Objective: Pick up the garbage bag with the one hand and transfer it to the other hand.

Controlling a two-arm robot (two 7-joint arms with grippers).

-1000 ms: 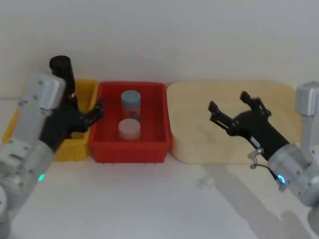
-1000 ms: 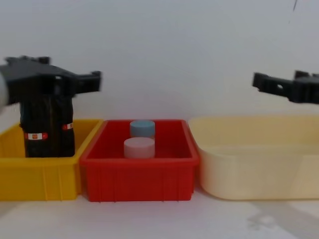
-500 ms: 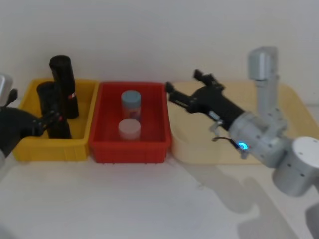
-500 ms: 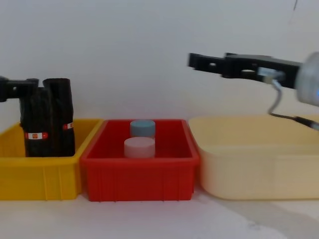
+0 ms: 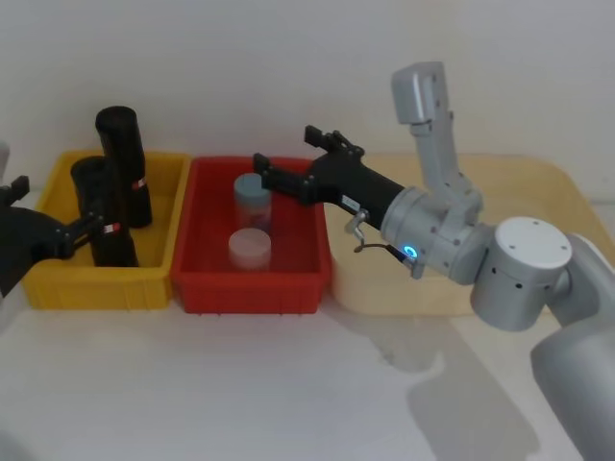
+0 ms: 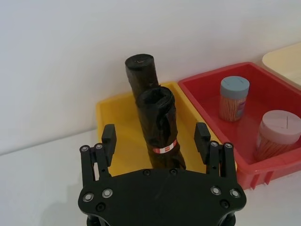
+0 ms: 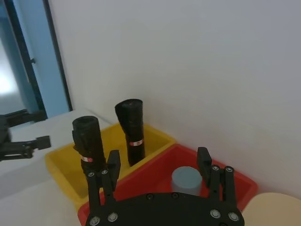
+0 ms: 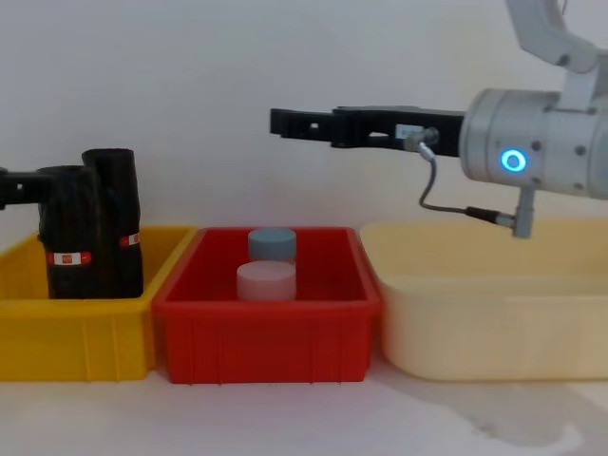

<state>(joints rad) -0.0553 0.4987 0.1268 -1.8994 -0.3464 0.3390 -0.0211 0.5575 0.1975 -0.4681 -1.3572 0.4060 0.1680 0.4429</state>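
Observation:
My left gripper will next grab the garbage bag [image 8: 65, 233] by the upper part above its band [image 8: 68, 199], because the sides of the yellow bin are around the bag's lower end.
The garbage bag [image 5: 104, 213] [image 6: 160, 127] [image 8: 65, 233] is a black roll with a red-and-white band, upright at the near side of the yellow bin [image 5: 58, 288]. A twin black roll [image 5: 122, 165] [image 6: 141, 75] stands behind it. My left gripper [image 5: 48, 208] [image 6: 155, 133] is open at the bin's left side, level with the bag's upper part and pointing at it, holding nothing. My right gripper [image 5: 285, 158] [image 8: 278, 122] [image 7: 158, 160], on the blue-lit arm, hangs open and empty high over the red bin [image 5: 207, 288].
In the red bin stand a grey-blue capped canister [image 5: 252, 189] and a pale pink capped one [image 5: 249, 248]. A cream tray [image 5: 538, 182] lies to the right, under the right arm. A white wall stands close behind the bins. Bare table lies in front.
My left gripper has moved left from above the yellow bin, uncovering the near roll. My right arm has swung left from over the cream tray to over the red bin.

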